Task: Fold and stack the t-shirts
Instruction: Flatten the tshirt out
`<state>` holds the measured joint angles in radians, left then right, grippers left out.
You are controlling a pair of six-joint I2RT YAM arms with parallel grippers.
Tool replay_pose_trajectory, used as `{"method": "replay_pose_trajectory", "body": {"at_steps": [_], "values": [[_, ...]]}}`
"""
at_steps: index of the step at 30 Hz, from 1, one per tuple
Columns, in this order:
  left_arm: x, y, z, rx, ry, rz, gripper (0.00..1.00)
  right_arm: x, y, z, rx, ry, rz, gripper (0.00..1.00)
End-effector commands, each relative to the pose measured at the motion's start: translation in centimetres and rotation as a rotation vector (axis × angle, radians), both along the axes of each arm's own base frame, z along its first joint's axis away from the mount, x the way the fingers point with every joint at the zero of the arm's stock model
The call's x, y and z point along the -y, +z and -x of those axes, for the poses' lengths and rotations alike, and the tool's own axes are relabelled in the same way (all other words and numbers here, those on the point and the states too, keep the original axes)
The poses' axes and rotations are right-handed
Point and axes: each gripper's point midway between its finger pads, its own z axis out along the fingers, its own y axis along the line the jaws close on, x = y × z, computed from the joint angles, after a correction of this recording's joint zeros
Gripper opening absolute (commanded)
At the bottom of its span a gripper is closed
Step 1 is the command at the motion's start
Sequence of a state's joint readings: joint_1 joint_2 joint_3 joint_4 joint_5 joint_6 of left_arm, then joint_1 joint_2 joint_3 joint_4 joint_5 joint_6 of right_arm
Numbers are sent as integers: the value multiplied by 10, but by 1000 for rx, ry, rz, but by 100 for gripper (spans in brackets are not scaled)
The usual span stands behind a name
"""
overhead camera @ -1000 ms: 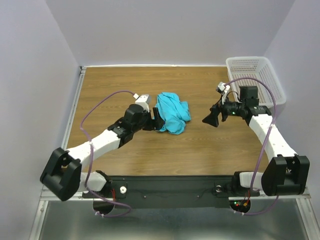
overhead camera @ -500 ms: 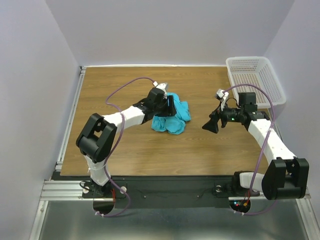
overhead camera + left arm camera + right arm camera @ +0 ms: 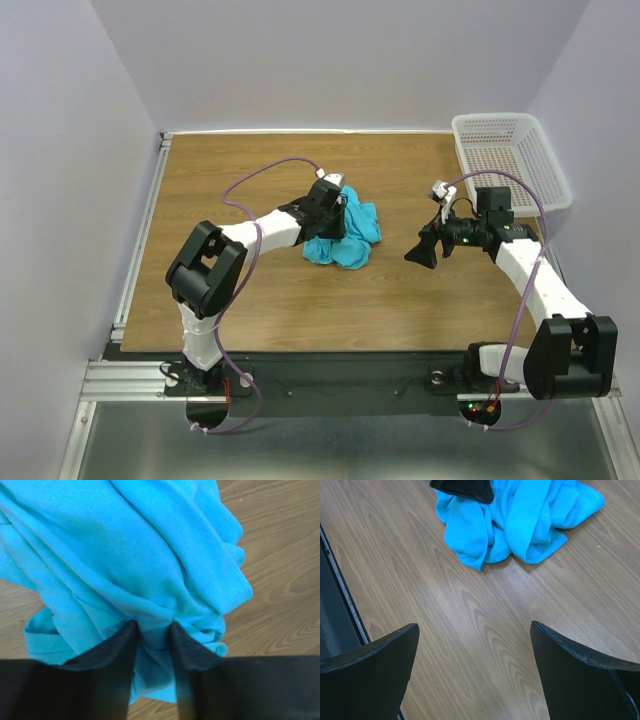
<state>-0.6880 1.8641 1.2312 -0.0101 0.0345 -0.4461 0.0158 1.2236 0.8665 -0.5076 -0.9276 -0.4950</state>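
Next, my right gripper grabs the loose cloth facing it, apart from my left gripper's pinched fold, to spread the t-shirt [image 3: 352,237] for folding.
A crumpled turquoise t-shirt [image 3: 352,237] lies in a heap near the middle of the wooden table [image 3: 230,170]. My left gripper [image 3: 335,215] sits on the heap's left upper side. In the left wrist view the t-shirt [image 3: 140,555] fills the frame, and my left gripper [image 3: 153,627] has its two black fingers pinched on a gathered fold of cloth. My right gripper [image 3: 418,250] hovers to the right of the heap, apart from it. In the right wrist view it [image 3: 475,630] stands wide open over bare wood, with the t-shirt [image 3: 520,515] ahead of it.
A white mesh basket [image 3: 510,150] stands at the back right corner of the table. A metal rail [image 3: 140,240] runs along the table's left edge. Bare wood surrounds the heap on all sides.
My left arm has swung in from the left onto the shirt, and its jaws have closed on a fold. The right gripper has dropped slightly and stayed open.
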Motion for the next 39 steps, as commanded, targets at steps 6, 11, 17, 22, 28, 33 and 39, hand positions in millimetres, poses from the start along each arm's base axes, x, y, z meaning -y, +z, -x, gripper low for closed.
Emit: {"method": "replay_pose_trajectory", "body": {"at_steps": [6,11,17,22,28,33,39], "values": [[16,93,-13,223,-70,92,0,4,3,-5,50,-8,8,98],[13,217,-9,463,-96,221,0,6,4,-7,63,-18,21,98],[-5,360,27,736,-172,373,0,7,7,-9,74,-25,29,98],[-37,444,63,915,-176,445,0,8,31,-20,140,-29,32,98],[-61,489,91,992,-170,491,0,-13,115,-28,270,92,-100,98],[-62,494,97,949,-147,560,0,-47,147,-28,162,169,-212,96],[-60,498,95,875,-90,661,0,-119,129,-24,78,201,-146,92]]}}
